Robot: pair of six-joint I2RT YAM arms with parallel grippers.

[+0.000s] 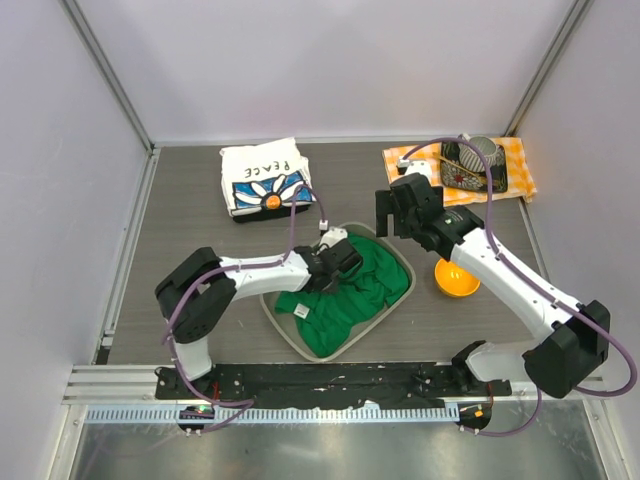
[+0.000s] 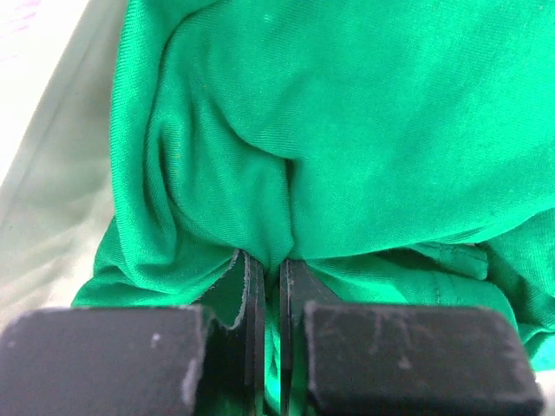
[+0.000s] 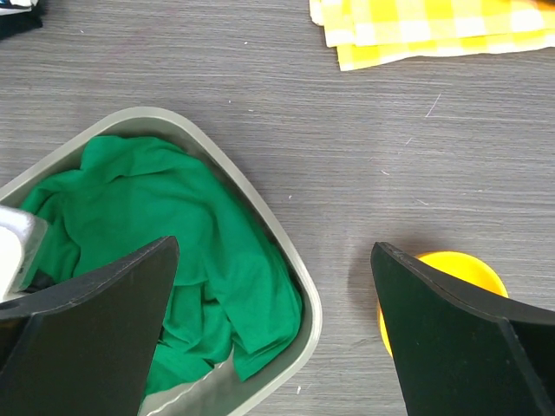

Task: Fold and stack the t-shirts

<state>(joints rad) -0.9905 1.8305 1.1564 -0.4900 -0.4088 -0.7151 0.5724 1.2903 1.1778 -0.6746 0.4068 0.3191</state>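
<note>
The grey bin (image 1: 290,336) needs to move aside so that I can fold the t-shirt. My right gripper will next grip the bin's rim facing the orange bowl, with one fingertip inside.
The green t-shirt (image 1: 350,290) lies crumpled in a grey bin (image 1: 290,336) at the table's middle; it fills the left wrist view (image 2: 347,130) and shows in the right wrist view (image 3: 165,225). My left gripper (image 1: 338,262) is shut on a pinched fold of the green t-shirt, seen between its fingertips (image 2: 270,273). The white "PEACE" t-shirt (image 1: 264,178) lies folded at the back left. My right gripper (image 1: 400,210) is open and empty above the bin's far right corner, its fingers (image 3: 95,321) wide apart.
An orange bowl (image 1: 456,278) sits right of the bin, also in the right wrist view (image 3: 451,277). The orange-and-white checked cloth (image 1: 510,165) lies at the back right with a dark item (image 1: 470,165) on it. White walls close in three sides.
</note>
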